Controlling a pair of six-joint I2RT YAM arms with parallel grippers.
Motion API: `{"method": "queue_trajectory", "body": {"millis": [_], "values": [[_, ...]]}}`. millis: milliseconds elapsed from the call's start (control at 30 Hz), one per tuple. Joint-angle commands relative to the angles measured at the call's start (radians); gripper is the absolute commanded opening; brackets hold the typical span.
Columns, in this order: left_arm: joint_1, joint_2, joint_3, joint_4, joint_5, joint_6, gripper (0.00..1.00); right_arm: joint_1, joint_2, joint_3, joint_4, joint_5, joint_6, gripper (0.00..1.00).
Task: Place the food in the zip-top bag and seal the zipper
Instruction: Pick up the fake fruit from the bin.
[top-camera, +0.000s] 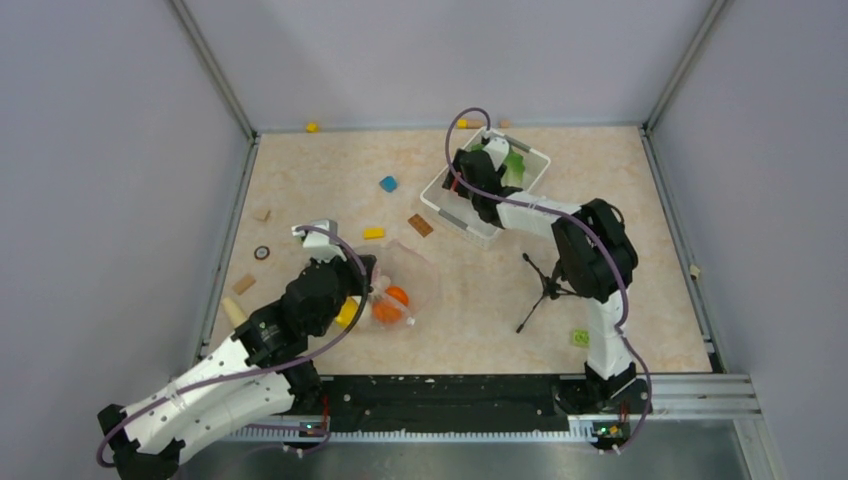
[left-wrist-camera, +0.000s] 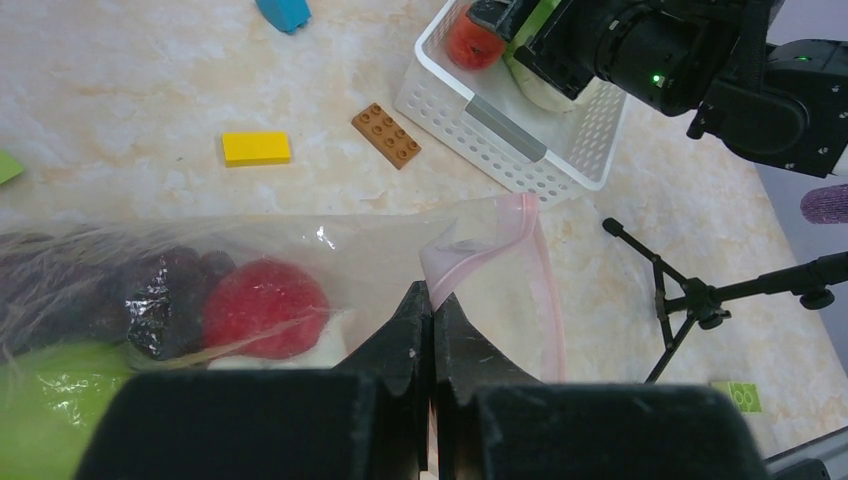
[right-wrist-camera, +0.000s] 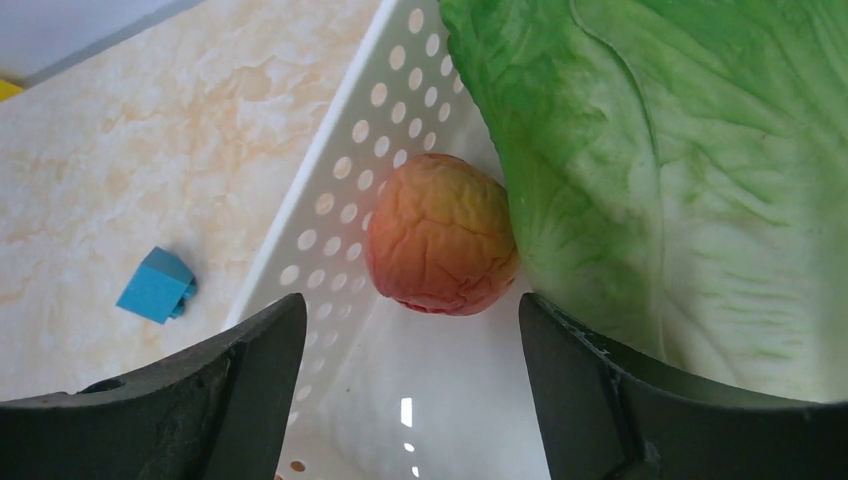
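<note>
The red apple (right-wrist-camera: 440, 235) should next be grabbed across its near sides by the fingers of my right gripper, so the apple's far side goes into the bag first.
The clear zip-top bag (top-camera: 412, 272) lies in front of the left arm. In the left wrist view it (left-wrist-camera: 330, 250) holds dark grapes (left-wrist-camera: 170, 290), a red-orange round fruit (left-wrist-camera: 265, 305) and a green lime (left-wrist-camera: 50, 400). The top view also shows a yellow lemon (top-camera: 347, 312) in it. My left gripper (left-wrist-camera: 432, 292) is shut on the bag's mouth edge by the pinkish zipper (left-wrist-camera: 545, 290). My right gripper (right-wrist-camera: 410, 310) is open inside the white basket (right-wrist-camera: 340, 200), just short of a red apple (right-wrist-camera: 440, 235). Green lettuce (right-wrist-camera: 680, 150) lies beside the apple.
On the table lie a blue block (top-camera: 388, 184), a yellow block (top-camera: 373, 233), a brown brick (top-camera: 420, 225), a green block (top-camera: 580, 338) and wooden blocks (top-camera: 244, 284) at the left. A small black tripod (top-camera: 545, 290) stands right of the bag. Metal rails edge the table.
</note>
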Motion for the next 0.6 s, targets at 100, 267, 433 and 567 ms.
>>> {"method": "queue_trajectory", "body": {"millis": [100, 267, 433, 567], "values": [[0.001, 0.016, -0.005, 0.054, -0.020, 0.006, 0.00, -0.036, 0.066, 0.073, 0.067, 0.019, 0.024, 0.78], [0.000, 0.010, -0.012, 0.060, -0.025, 0.008, 0.00, -0.048, 0.122, 0.101, 0.073, 0.005, 0.047, 0.79], [0.001, 0.002, -0.019, 0.067, -0.034, 0.008, 0.00, -0.051, 0.155, 0.107, 0.094, 0.014, 0.068, 0.77], [0.001, 0.004, -0.019, 0.068, -0.035, 0.009, 0.00, -0.051, 0.174, 0.127, 0.098, 0.003, 0.074, 0.74]]}}
